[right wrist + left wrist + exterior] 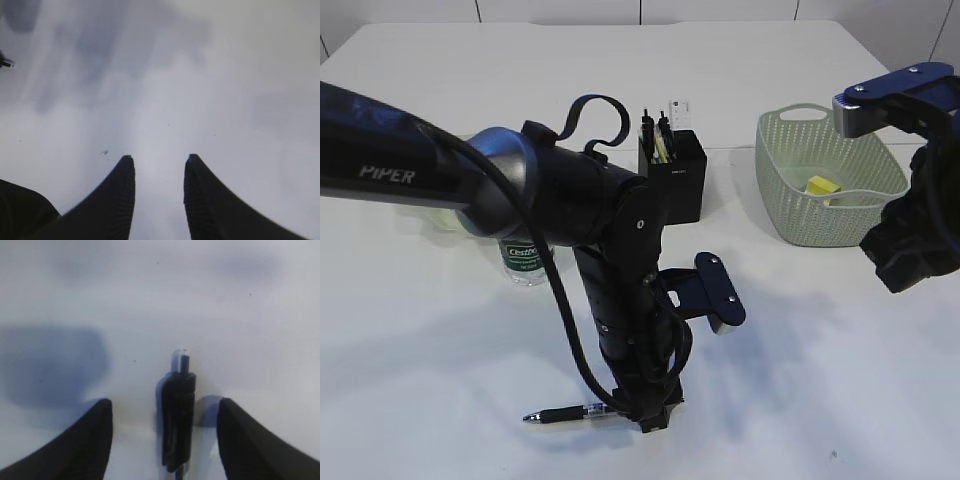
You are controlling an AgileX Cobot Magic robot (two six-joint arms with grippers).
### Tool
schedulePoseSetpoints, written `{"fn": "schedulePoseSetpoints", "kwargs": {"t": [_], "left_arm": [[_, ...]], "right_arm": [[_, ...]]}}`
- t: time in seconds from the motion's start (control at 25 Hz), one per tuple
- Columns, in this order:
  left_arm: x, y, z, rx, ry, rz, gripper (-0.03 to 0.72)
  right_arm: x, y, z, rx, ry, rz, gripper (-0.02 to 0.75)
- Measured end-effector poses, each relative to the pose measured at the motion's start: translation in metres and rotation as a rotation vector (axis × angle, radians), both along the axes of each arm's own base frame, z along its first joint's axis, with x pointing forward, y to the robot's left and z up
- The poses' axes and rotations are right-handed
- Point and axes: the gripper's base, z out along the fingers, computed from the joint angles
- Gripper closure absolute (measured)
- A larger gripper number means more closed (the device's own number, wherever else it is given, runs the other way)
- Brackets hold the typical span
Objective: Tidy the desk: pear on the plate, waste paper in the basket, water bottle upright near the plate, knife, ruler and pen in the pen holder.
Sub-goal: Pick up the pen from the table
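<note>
My left gripper grips the black pen by its body (177,425) next, to stand the pen in the pen holder.
A black pen (570,412) lies on the white desk (800,380) near its front edge. My left gripper (645,410) is down at the pen's right end. In the left wrist view the left gripper (164,405) is open. The pen (178,420) lies between its jaws, clear of both fingers. My right gripper (910,250) hangs at the right, in front of the basket (790,190). In its own view the right gripper (159,161) is open over bare desk. The black pen holder (680,185) has several items standing in it. The water bottle (523,262) stands upright behind my left arm. The plate (445,215) is mostly hidden; the pear is hidden.
The sage-green basket at the back right holds a yellow lump of paper (823,187). My left arm (470,170) crosses the middle of the exterior view and blocks the desk's left centre. Open desk lies between the two grippers.
</note>
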Motion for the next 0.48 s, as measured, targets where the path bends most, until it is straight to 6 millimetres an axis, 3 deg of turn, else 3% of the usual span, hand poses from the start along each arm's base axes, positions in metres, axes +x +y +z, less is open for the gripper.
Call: {"fn": "schedulePoseSetpoints", "kwargs": {"t": [0.16,0.48], "left_arm": [[-0.0003,0.0003,0.0000,0.003,0.003,-0.001,0.295],[-0.0031,0.0028,-0.0004,0.031,0.034,-0.005,0.543]], "right_arm": [[0.0002,0.0001,0.0000,0.001,-0.002,0.000,0.485],[0.0002,0.0001,0.0001,0.001,-0.003,0.000,0.485]]}}
